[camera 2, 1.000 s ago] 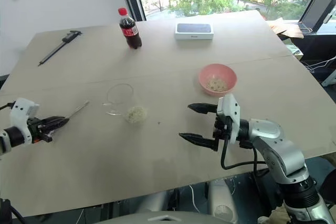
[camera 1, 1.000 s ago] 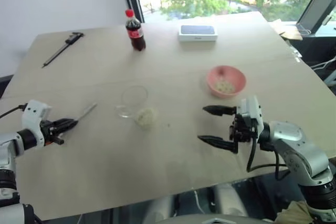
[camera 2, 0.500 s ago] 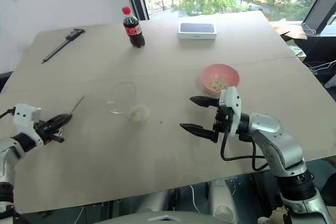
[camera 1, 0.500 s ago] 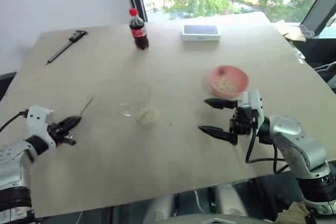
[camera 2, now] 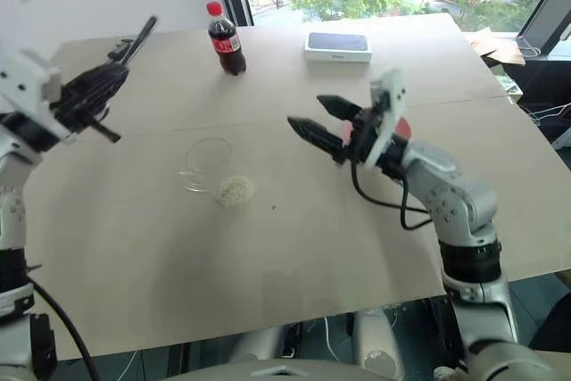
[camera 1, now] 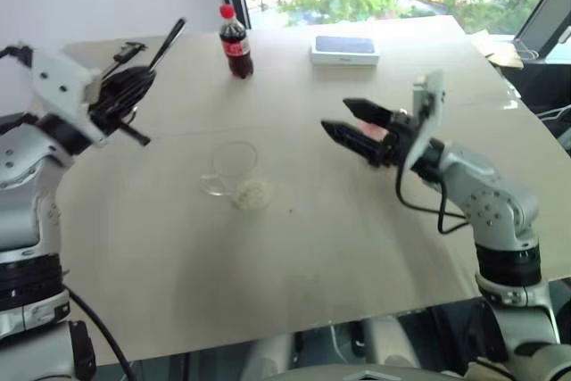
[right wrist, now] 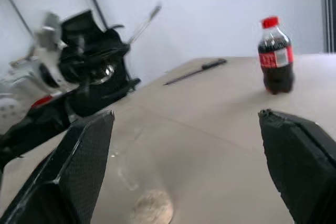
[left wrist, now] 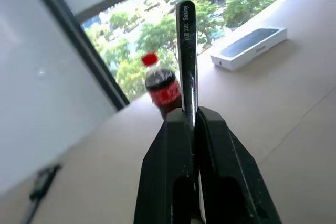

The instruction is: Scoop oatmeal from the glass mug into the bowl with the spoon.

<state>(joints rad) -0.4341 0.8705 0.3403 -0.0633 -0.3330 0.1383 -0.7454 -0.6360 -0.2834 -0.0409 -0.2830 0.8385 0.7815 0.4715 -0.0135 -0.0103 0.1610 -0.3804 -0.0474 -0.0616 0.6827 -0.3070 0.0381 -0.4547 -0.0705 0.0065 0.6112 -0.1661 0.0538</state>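
Note:
My right gripper should grab the spoon next by its loose handle end [camera 1: 171, 40] [right wrist: 147, 22], because my left gripper's fingers crowd the rest of the spoon.
My left gripper [camera 1: 141, 79] is raised above the table's left side, shut on the silver spoon [left wrist: 186, 45], whose free end sticks up past the fingertips. The glass mug [camera 1: 230, 167] stands mid-table. A clump of oatmeal [camera 1: 252, 194] lies in the bottom of the mug. My right gripper [camera 1: 337, 116] hangs open and empty above the table, right of the mug, pointing left. It covers most of the pink bowl [camera 2: 400, 128], of which a sliver shows behind it.
A cola bottle [camera 1: 235, 42] with a red cap and a white box [camera 1: 344, 49] stand at the far edge. A dark caliper [right wrist: 194, 72] lies at the far left. The window frame rises behind the table.
My left gripper has lifted high and swung right with the spoon, turning it upward. My right gripper has risen and moved forward, now in front of the bowl.

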